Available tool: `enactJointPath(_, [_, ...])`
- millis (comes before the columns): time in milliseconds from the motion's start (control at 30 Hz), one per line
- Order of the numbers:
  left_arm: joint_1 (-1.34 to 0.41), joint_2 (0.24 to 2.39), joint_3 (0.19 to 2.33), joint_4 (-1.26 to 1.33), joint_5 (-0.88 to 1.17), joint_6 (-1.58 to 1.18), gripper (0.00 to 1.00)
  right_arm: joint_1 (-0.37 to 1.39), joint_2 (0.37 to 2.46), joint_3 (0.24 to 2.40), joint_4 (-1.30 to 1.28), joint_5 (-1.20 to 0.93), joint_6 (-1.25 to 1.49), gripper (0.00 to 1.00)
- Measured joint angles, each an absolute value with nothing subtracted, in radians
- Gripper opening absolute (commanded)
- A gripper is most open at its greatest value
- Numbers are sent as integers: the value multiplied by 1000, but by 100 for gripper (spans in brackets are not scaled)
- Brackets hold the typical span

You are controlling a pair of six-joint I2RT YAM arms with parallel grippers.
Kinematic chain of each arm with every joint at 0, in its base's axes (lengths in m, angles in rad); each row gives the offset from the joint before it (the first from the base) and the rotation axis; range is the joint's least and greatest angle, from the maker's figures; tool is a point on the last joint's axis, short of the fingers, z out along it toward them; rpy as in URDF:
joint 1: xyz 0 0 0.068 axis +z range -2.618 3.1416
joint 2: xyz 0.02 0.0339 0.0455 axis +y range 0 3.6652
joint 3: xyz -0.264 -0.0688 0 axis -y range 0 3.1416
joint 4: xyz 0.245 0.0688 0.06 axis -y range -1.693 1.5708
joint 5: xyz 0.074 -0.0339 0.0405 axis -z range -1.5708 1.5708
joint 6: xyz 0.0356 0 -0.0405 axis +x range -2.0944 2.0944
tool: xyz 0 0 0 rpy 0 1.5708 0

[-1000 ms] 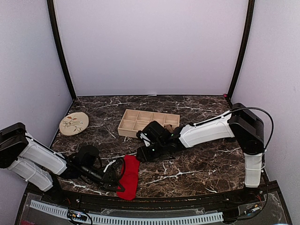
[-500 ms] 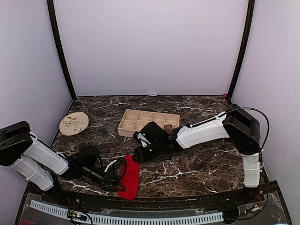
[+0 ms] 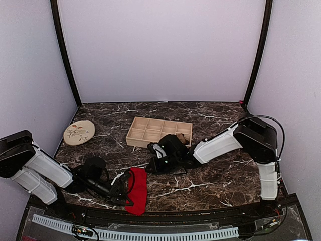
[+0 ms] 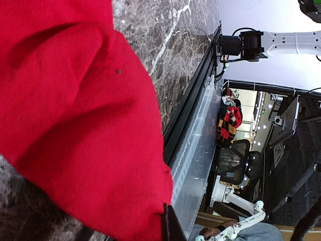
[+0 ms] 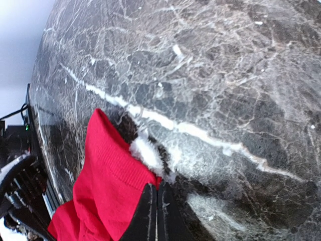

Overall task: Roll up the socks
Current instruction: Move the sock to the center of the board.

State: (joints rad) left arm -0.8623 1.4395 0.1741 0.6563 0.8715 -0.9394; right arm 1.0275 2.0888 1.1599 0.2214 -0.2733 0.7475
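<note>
My left gripper needs to keep holding the red sock and move it about 8 cm to the right and about 6 cm outward before letting go. The red sock's near end would fall on the table's front edge beside the slotted bar if my left gripper opened now.
The red sock [image 3: 138, 188] lies near the table's front edge, left of centre. At its left side my left gripper [image 3: 122, 195] is shut on it. In the left wrist view the bunched red sock [image 4: 75, 125] fills the frame beside one dark finger [image 4: 169, 227]. My right gripper [image 3: 152, 165] reaches in from the right to the sock's far end. In the right wrist view the right gripper [image 5: 159, 187] is shut, with a corner of the red sock's [image 5: 105, 196] ribbed cuff pinched at its tips. A small brown bundle [image 3: 179, 136], possibly the tan-brown sock, sits in the tray, half hidden by the right arm.
A wooden compartment tray [image 3: 134, 134] stands at the middle back. A round beige patterned disc [image 3: 79, 132] lies at the back left. A slotted rail [image 3: 135, 233] runs along the table's front edge, close below the sock.
My right gripper has gone from wide open to shut at the sock's cuff, and that arm has shifted slightly right. The left gripper stays shut on the sock.
</note>
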Motion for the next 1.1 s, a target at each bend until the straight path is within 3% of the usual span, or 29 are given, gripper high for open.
enactJointPath(333, [-862, 1392, 183, 576, 873, -917, 0, 1021, 2065, 1060, 360, -262, 788, 0])
enactJointPath(633, [-862, 1412, 312, 456, 867, -836, 0, 1020, 1864, 867, 322, -85, 803, 0])
enactJointPath(967, [-857, 1723, 544, 433, 903, -762, 1, 1056, 1681, 698, 249, 182, 887, 0])
enactJointPath(1100, [-852, 1855, 628, 430, 962, -744, 7, 1074, 1622, 641, 215, 275, 927, 0])
